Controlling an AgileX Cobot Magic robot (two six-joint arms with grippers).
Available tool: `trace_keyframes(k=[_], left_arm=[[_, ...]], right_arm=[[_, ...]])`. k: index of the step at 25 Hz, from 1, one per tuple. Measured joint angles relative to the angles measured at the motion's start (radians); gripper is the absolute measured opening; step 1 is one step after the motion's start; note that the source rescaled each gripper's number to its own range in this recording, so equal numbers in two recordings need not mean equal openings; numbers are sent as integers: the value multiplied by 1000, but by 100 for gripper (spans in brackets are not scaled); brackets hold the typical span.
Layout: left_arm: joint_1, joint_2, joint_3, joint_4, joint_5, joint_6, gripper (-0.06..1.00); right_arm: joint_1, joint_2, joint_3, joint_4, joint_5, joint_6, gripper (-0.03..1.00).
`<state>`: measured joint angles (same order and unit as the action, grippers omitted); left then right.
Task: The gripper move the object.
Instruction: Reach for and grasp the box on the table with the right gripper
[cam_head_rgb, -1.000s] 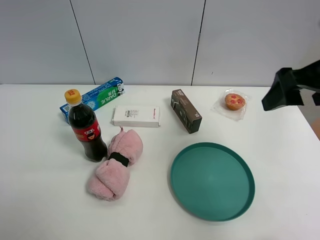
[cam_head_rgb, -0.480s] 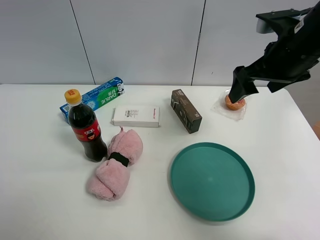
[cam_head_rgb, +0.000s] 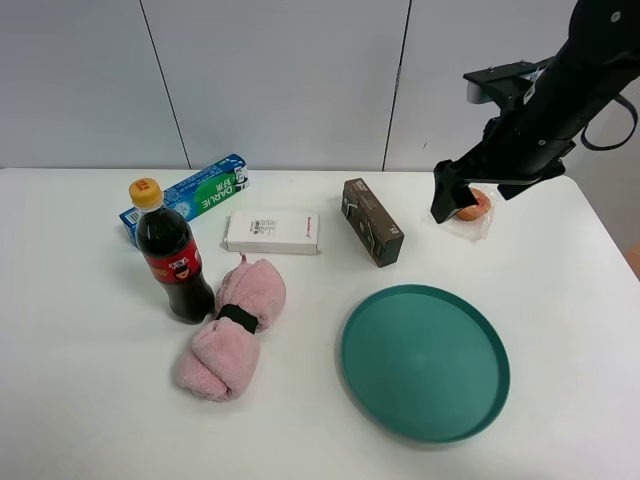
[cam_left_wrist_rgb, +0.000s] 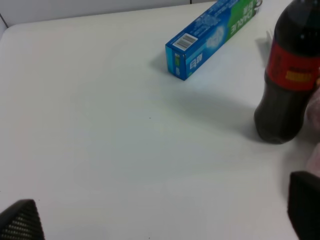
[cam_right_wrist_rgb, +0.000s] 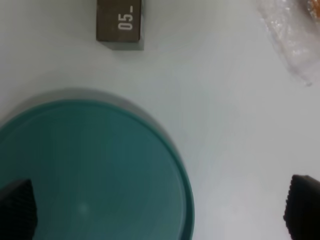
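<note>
I will next grab the dark brown carton by its long sides with my right gripper. Then I can move it over to the teal plate.
The dark brown carton lies on the white table behind the teal plate, its long side running front to back. Its end, printed "05", shows in the right wrist view. My right gripper hangs in the air to the right of the carton, in front of the muffin, apart from both. Its jaws are wide open and empty. My left gripper is out of the exterior view. It is open and empty over bare table, near the cola bottle.
A teal plate lies front right. A wrapped muffin sits back right, partly behind the gripper. A white box, a toothpaste carton, a cola bottle and a pink rolled towel stand left.
My right arm has swung in from the right edge, leftward and lower, from beside the table to in front of the muffin. Nothing on the table has moved.
</note>
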<state>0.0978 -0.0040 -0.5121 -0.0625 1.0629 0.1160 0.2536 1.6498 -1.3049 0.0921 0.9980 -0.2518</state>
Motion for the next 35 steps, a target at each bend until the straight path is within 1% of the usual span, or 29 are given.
trace_keyframes(k=[4,9,12,21,35], left_arm=[[0,0,0,0,0,0,100],[0,0,0,0,0,0,100],[0,0,0,0,0,0,100],[0,0,0,0,0,0,100],[0,0,0,1,0,0,100]], right_arm=[[0,87,-9,2,-46,-10,100],[14,179,-30,73,-114,-23,100],[35,211,-59,91,-153,-29,100],[90,334,-217,96,-160,-24,100],[99,499,-231,86,-239,-18,100]])
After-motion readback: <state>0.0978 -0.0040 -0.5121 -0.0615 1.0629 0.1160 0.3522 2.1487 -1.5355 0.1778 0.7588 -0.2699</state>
